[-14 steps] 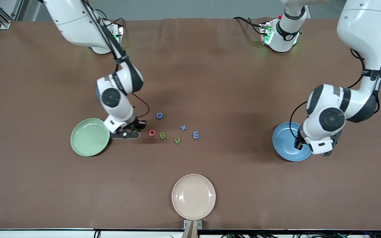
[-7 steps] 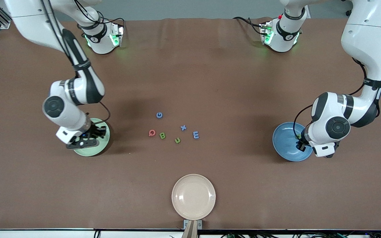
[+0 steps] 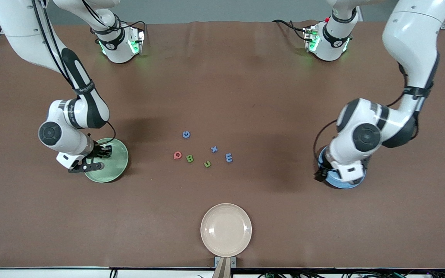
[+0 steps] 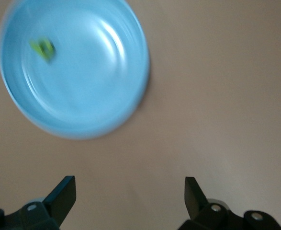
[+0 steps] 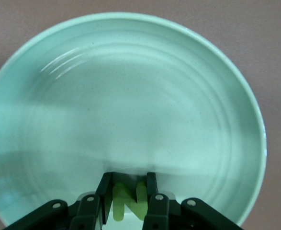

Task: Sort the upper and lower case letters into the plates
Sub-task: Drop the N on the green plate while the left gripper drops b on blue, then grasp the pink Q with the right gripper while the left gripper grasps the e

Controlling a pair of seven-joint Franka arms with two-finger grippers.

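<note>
I should open my right gripper now. The green N [image 5: 121,203] is low inside the pale green plate's rim in the right wrist view.
My right gripper [image 3: 101,154] is shut on the green N [image 5: 129,200] and holds it low over the pale green plate [image 3: 116,170], which fills the right wrist view [image 5: 130,96]. My left gripper [image 3: 320,175] is open and empty over bare table at the edge of the blue plate [image 3: 340,183]. In the left wrist view that plate [image 4: 92,76] holds one small green letter [image 4: 43,48]. On the table's middle lie the blue G [image 3: 186,134], red Q [image 3: 177,155], green B [image 3: 189,158], green u [image 3: 207,164], blue x [image 3: 214,149] and blue E-like piece [image 3: 228,157].
A cream-beige plate [image 3: 226,229] sits near the table's front edge, nearer the camera than the letters. The arm bases stand along the table's back edge.
My right gripper has carried the green N from beside the Q to over the pale green plate. My left gripper has swung from the blue plate's middle to its edge toward the letters.
</note>
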